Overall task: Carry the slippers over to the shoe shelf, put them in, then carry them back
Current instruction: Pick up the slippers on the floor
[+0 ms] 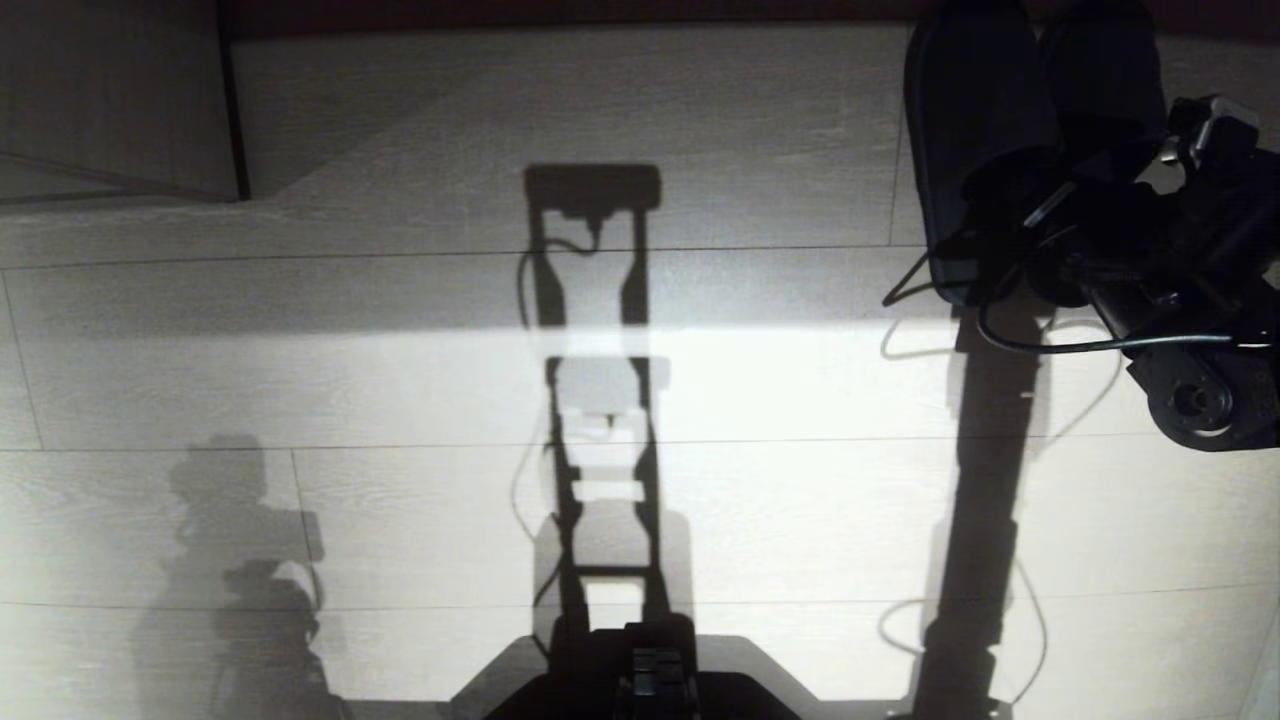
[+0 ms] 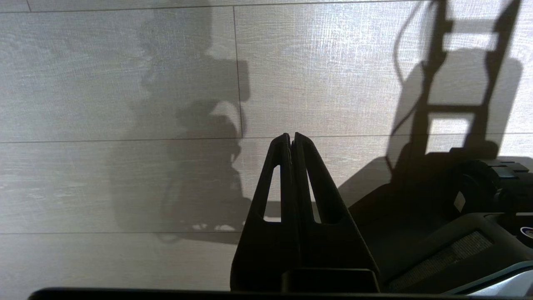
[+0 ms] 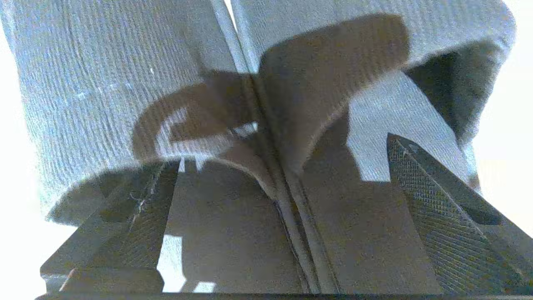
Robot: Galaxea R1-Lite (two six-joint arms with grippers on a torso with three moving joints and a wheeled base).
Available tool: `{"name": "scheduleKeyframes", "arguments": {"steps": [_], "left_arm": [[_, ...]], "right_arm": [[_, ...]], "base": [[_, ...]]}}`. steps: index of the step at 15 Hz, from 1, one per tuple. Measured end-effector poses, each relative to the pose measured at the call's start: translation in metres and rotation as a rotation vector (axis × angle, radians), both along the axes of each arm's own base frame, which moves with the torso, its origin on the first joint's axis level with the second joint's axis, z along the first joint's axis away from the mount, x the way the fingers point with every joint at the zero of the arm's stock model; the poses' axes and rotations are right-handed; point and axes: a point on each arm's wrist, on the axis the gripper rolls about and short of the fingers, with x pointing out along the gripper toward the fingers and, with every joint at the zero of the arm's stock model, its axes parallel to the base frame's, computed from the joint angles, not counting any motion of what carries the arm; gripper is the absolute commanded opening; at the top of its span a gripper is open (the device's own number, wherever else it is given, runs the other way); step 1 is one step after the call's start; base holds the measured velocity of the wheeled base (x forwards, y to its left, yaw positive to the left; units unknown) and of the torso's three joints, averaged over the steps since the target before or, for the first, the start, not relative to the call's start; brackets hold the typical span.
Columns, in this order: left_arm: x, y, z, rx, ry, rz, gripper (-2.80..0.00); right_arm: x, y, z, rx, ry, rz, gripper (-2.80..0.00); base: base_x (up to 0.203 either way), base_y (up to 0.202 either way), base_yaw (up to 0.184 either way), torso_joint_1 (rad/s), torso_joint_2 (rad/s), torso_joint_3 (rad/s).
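Note:
The slippers need to go to the shoe shelf together as a pair, so next I will grab their touching inner edges with my right gripper.
The slippers, a dark fabric pair, lie side by side on the pale floor at the far right of the head view, one slipper [image 1: 975, 100] beside the other [image 1: 1100, 70]. My right arm [image 1: 1180, 300] reaches over their heel ends. In the right wrist view my right gripper [image 3: 283, 187] is open wide. One finger [image 3: 125, 216] lies over the first slipper [image 3: 104, 83], and the other finger [image 3: 437, 208] lies over the second slipper [image 3: 399, 116]. Their touching inner edges run between the fingers. My left gripper [image 2: 290, 135] hangs shut and empty above bare floor. I cannot make out the shoe shelf.
A pale wood-grain panel [image 1: 110, 100] stands at the far left corner; I cannot tell what furniture it belongs to. My base [image 1: 640, 670] shows at the near edge. Strong shadows of my body and arms fall across the floor boards [image 1: 400, 380].

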Motion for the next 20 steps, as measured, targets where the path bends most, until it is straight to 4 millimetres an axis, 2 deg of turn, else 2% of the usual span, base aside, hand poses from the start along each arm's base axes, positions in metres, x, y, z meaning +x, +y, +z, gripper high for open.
{"name": "scheduleKeyframes", "arguments": {"steps": [20], "left_arm": [[0.000,0.000,0.000,0.000,0.000,0.000,-2.80]], "right_arm": [[0.041,0.014,0.012,-0.047,-0.088,0.010,0.00]], "base": [[0.000,0.000,0.000,0.000,0.00,0.000]]}}
